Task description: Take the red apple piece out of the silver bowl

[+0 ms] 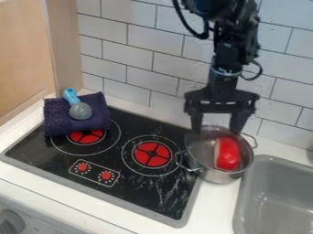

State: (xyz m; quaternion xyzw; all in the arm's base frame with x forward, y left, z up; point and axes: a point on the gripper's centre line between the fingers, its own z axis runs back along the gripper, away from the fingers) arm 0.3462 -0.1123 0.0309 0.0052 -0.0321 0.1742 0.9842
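The red apple piece [228, 154] needs to come out of the silver bowl, so my gripper next needs to pick up the piece by its rounded body.
The silver bowl [212, 175], a pot-like vessel with side handles, stands at the right edge of the stove. Inside it, toward its right side, lies the red apple piece [228, 154], with a pale cut face toward the left. My gripper [215, 130] hangs down at the back rim of the bowl, behind the apple piece. Its two fingers are spread wide apart, and nothing is between them.
The black stove top [143, 191] with red burners lies left of the bowl. A folded dark purple cloth [58, 119] sits at its back left, with a blue-handled grey utensil [79, 109] on it. A grey sink [278, 201] is at the right; a tiled wall rises behind.
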